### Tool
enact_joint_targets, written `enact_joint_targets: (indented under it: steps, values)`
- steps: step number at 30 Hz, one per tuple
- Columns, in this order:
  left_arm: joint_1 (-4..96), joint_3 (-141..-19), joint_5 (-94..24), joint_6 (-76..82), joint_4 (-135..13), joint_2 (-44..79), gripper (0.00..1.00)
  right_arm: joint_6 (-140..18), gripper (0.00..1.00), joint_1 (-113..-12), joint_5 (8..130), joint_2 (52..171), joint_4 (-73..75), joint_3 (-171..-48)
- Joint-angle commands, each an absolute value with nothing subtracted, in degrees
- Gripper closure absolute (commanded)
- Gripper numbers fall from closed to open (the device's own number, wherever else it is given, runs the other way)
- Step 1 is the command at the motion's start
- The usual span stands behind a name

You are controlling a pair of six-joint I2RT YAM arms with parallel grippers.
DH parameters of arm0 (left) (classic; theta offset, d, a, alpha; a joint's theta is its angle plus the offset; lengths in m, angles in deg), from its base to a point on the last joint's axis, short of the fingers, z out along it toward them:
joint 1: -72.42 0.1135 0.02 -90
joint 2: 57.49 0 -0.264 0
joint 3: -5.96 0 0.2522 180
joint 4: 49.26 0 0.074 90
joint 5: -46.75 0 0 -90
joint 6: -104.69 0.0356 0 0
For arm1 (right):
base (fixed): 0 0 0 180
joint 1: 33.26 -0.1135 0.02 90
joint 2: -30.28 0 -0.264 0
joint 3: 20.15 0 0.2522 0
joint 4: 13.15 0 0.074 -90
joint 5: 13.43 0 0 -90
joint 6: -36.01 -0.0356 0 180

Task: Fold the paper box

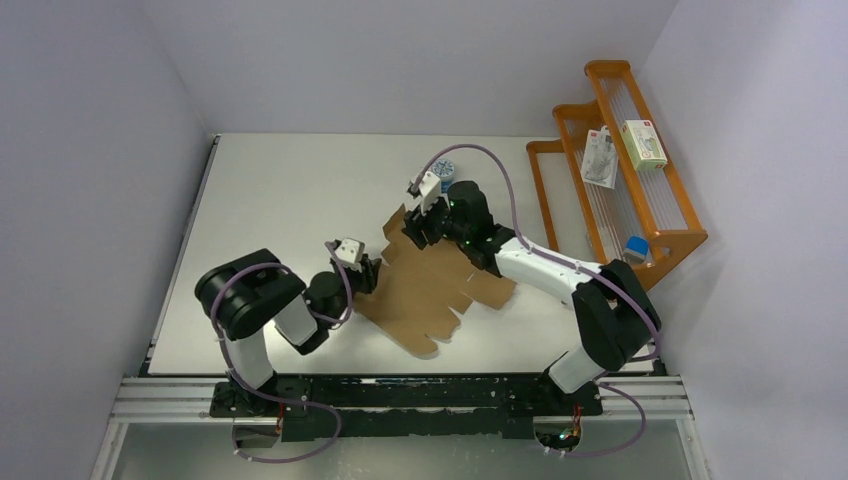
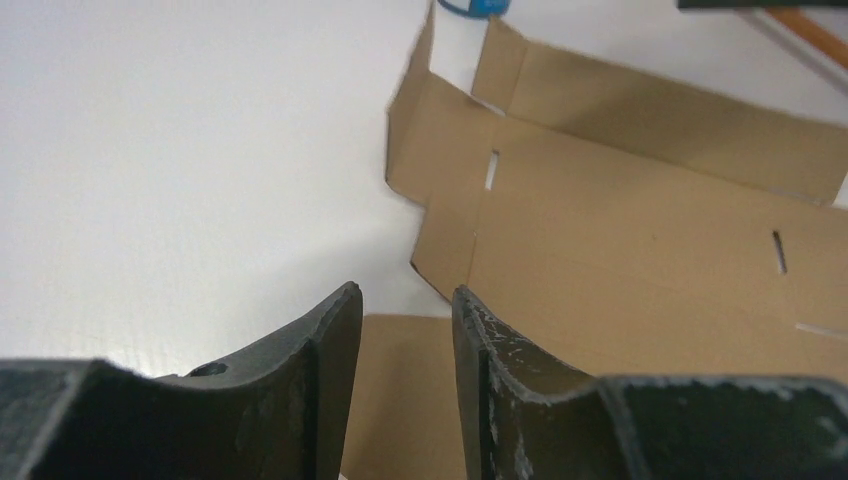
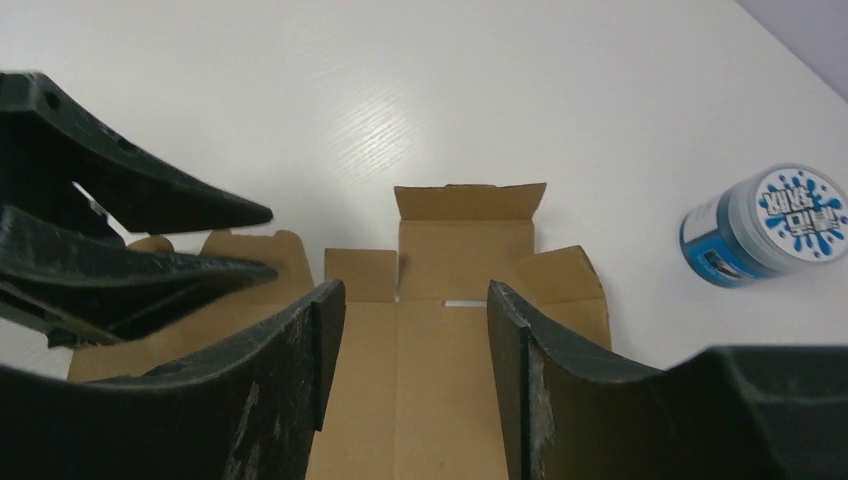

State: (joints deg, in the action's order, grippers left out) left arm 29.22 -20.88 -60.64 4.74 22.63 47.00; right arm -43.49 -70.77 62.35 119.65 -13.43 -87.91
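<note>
I will next grab the paper box's long far flap by its loose edge with my right gripper to fold the box, leaving the end flaps free.
The paper box (image 1: 430,285) is a flat brown die-cut sheet lying in the middle of the table, its flaps spread out and a far corner flap slightly raised. My left gripper (image 1: 368,272) is at the sheet's left edge. In the left wrist view it (image 2: 405,300) is open, with a cardboard tab (image 2: 400,400) showing below the gap, and the sheet (image 2: 620,240) stretches ahead. My right gripper (image 1: 415,232) hovers over the sheet's far corner. In the right wrist view it (image 3: 415,295) is open and empty above the cardboard (image 3: 465,250). The left gripper's dark fingers (image 3: 150,200) show at the left of that view.
A blue-and-white round tin (image 1: 445,170) stands just beyond the sheet; it also shows in the right wrist view (image 3: 765,225). An orange wooden rack (image 1: 620,170) with small white packages (image 1: 643,143) stands at the right. White walls close the table on three sides.
</note>
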Motion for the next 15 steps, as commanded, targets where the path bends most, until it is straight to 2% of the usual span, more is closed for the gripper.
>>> enact_joint_targets:
  steps: [1,7,15]
  values:
    - [33.2,-20.6,-53.7,1.9,22.6,42.0,0.56,-43.6,0.4,-68.8,64.6,116.4,-9.3,-90.5]
    - [38.2,-26.8,-43.9,-0.4,7.9,36.1,0.55,-40.4,0.39,-61.6,66.5,120.4,-2.6,-92.6]
    - [43.1,-34.0,-34.1,-2.2,-3.1,34.3,0.52,-38.2,0.41,-51.4,53.9,127.2,5.8,-95.5]
